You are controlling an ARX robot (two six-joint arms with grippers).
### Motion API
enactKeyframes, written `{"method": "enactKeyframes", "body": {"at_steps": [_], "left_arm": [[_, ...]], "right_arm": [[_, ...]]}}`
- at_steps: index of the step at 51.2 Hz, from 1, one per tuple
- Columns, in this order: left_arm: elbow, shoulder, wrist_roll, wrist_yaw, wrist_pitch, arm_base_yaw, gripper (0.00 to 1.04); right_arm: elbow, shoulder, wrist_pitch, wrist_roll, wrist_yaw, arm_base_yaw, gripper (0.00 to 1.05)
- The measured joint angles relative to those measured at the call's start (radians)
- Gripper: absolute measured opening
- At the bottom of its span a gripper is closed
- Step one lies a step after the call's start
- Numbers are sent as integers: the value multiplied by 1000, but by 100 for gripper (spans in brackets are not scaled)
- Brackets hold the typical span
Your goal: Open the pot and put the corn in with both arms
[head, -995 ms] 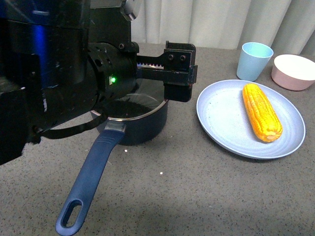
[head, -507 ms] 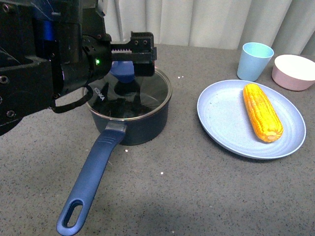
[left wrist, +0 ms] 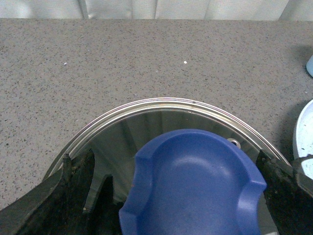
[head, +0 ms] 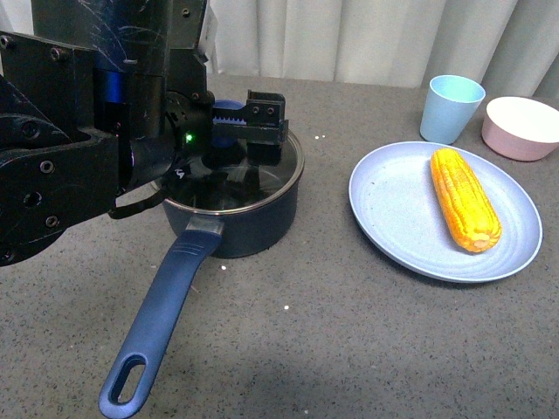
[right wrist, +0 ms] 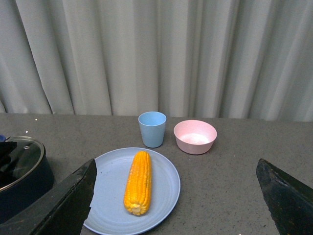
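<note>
My left gripper grabs the glass pot lid by its narrow blue knob [left wrist: 193, 183] next, to open the pot. The glass lid is wider than my open fingers.
The navy pot [head: 249, 229] stands left of centre, its long handle [head: 162, 319] pointing to the front edge. A glass lid [head: 258, 175] with a blue knob [left wrist: 195, 181] sits on it. My left gripper [head: 240, 122] is open, its jaws either side of the knob without closing on it; the left wrist view shows it [left wrist: 178, 188] with one finger on each side. The corn [head: 465, 199] lies on a light-blue plate [head: 393, 209] at the right. My right gripper [right wrist: 176, 200] is open and empty, held back above the table, facing the corn [right wrist: 138, 182]. It is out of the front view.
A light-blue cup [head: 451, 107] and a pink bowl [head: 522, 127] stand behind the plate, near the grey curtain. The right wrist view shows the plate [right wrist: 164, 186], cup [right wrist: 152, 129], bowl [right wrist: 195, 136] and the pot's edge [right wrist: 22, 176].
My left arm has swung left and back and come down over the lid. Its open jaws, earlier crossing above the pot's right side, now straddle the blue knob.
</note>
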Motion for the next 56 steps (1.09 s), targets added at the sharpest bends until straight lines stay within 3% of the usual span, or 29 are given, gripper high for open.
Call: {"method": "enactKeyframes", "body": {"at_steps": [5, 10, 15, 34, 56], "left_arm": [[1, 2, 1, 0, 0, 7, 96], [3, 2, 1, 15, 0, 10, 75], [5, 2, 0, 19, 0, 10, 61], [-3, -116, -40, 45, -45, 43, 59], [3, 1, 29, 50, 22, 449, 59]], "right_arm": [[0, 0, 0, 0, 0, 0, 96], [0, 0, 0, 0, 0, 0, 96], [0, 0, 0, 0, 0, 0, 96], [0, 0, 0, 0, 0, 0, 96], [0, 0, 0, 0, 0, 0, 96]]}}
